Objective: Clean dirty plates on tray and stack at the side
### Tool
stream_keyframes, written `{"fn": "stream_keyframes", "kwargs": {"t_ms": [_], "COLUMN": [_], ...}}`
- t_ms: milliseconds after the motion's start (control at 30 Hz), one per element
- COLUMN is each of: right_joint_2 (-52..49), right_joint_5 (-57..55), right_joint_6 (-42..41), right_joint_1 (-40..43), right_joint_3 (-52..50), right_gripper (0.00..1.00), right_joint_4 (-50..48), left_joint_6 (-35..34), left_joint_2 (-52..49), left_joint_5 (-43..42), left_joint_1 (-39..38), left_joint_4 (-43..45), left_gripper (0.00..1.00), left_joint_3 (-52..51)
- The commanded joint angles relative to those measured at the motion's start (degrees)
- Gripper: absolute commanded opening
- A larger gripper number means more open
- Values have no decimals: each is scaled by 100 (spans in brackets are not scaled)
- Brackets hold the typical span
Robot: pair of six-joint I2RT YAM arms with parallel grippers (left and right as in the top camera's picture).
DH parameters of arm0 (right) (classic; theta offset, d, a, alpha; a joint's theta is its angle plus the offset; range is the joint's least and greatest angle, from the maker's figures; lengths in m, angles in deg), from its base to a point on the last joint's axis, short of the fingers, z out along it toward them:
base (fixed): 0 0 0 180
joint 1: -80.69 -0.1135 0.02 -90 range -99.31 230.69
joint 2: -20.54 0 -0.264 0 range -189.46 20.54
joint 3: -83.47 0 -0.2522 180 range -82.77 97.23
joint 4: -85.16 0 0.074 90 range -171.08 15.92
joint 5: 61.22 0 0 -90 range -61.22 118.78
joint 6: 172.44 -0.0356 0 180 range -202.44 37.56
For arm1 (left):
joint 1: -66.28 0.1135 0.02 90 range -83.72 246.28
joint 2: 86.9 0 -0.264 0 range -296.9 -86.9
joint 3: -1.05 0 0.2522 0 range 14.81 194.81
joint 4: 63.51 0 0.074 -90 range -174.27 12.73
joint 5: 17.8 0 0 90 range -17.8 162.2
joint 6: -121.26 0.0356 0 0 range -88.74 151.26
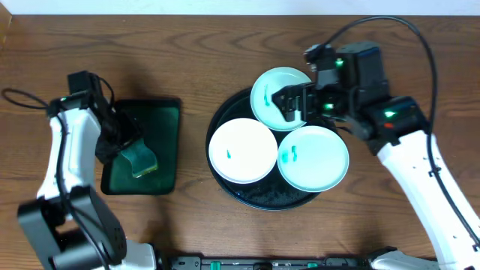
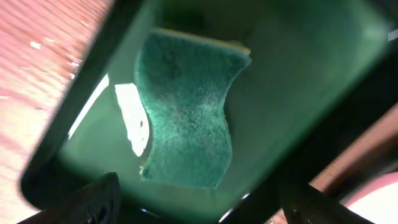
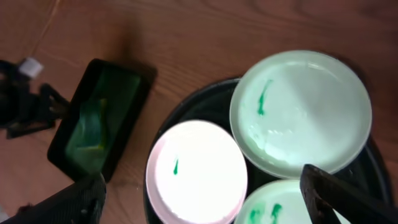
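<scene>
The left gripper grabs the green sponge by its long sides from above next. The sponge's ends stay free to wipe dirty plates.
Three small pale plates with teal smudges lie on the round black tray (image 1: 225,178): one at the back (image 1: 270,94), one at the front left (image 1: 241,150), one at the front right (image 1: 313,157). The right wrist view shows them too: back plate (image 3: 301,109), left plate (image 3: 196,173), right plate (image 3: 273,205), tray (image 3: 202,109). My right gripper (image 1: 294,103) hangs open and empty above the back plate. My left gripper (image 1: 124,139) is open over a green sponge (image 2: 186,112) lying in the rectangular black dish (image 1: 166,150).
The rectangular dish with green inside sits left of the tray on the wooden table (image 1: 187,52); it also shows in the right wrist view (image 3: 99,118). A black cable (image 1: 22,99) loops at the far left. The table's back edge runs along the top.
</scene>
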Motion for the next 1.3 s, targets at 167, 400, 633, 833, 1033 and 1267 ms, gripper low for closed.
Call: {"fn": "stream_keyframes", "kwargs": {"t_ms": [167, 400, 633, 833, 1033, 1267], "right_joint_2": [-203, -636, -1445, -2186, -2435, -2861], "right_joint_5": [-520, -511, -960, -531, -487, -369], "right_joint_6": [-240, -240, -192, -192, -136, -26], "right_joint_1": [-146, -256, -476, -492, -505, -632], "right_joint_3": [205, 203, 201, 203, 201, 201], "right_gripper": [99, 99, 86, 64, 51, 47], "right_joint_4": [-81, -83, -273, -507, 81, 345], "left_joint_6": [404, 461, 455, 459, 435, 433], "left_joint_2": [-964, -1220, -1196, -754, 428, 1316], "left_joint_5": [33, 35, 31, 31, -393, -1040], "left_joint_1": [-11, -11, -11, -11, -11, -81], "left_joint_4": [234, 358, 319, -151, -291, -291], "left_gripper": [80, 50, 7, 7, 7, 7], "left_joint_3": [-186, -186, -173, 42, 55, 55]}}
